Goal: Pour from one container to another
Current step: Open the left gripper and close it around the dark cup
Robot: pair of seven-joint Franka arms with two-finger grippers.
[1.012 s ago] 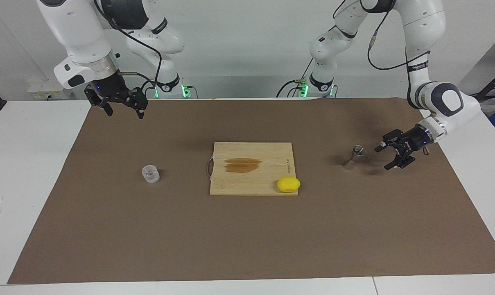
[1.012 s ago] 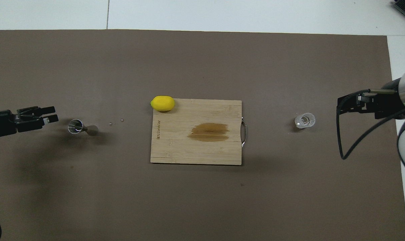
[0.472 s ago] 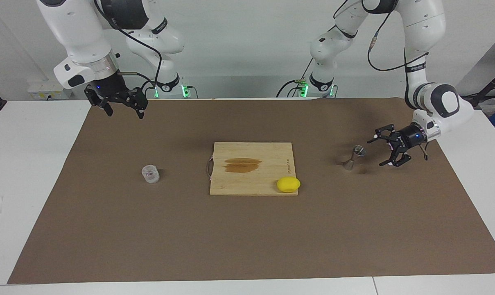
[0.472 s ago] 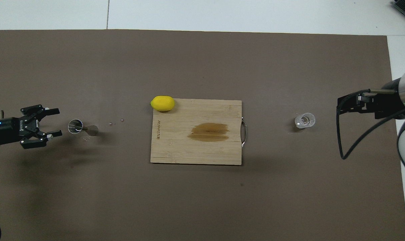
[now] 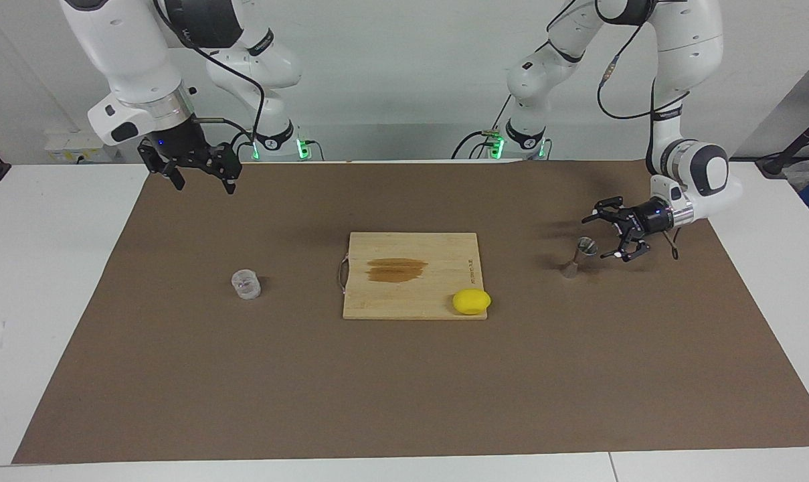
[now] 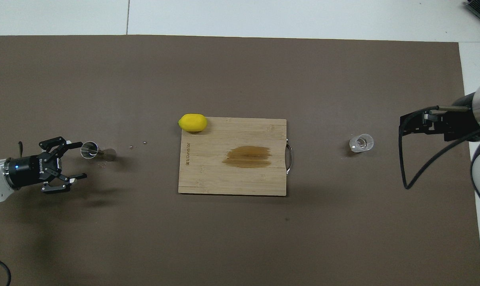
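My left gripper moves toward the jigger next, before it closes on the jigger. Its fingers stop short of the jigger's near rim, so closing now would miss.
The clear glass tumbler (image 5: 246, 284) stands on the brown mat toward the right arm's end; it also shows in the overhead view (image 6: 361, 143). The small metal hourglass jigger (image 5: 577, 257) stands upright toward the left arm's end, and shows in the overhead view (image 6: 90, 150). My left gripper (image 5: 603, 237) is open and empty, held low and level over the mat just beside the jigger, apart from it; it shows in the overhead view (image 6: 81, 159). My right gripper (image 5: 203, 185) is open and empty, waiting raised over the mat's side edge at the right arm's end, well clear of the tumbler.
A wooden cutting board (image 5: 411, 294) with a dark wet stain lies mid-table. A yellow lemon (image 5: 472, 301) sits at the board's corner away from the robots, toward the left arm's end. A few small droplets (image 6: 137, 145) lie between jigger and board.
My left gripper has rolled its wrist and moved in closer beside the jigger. The right arm, tumbler and jigger have not moved.
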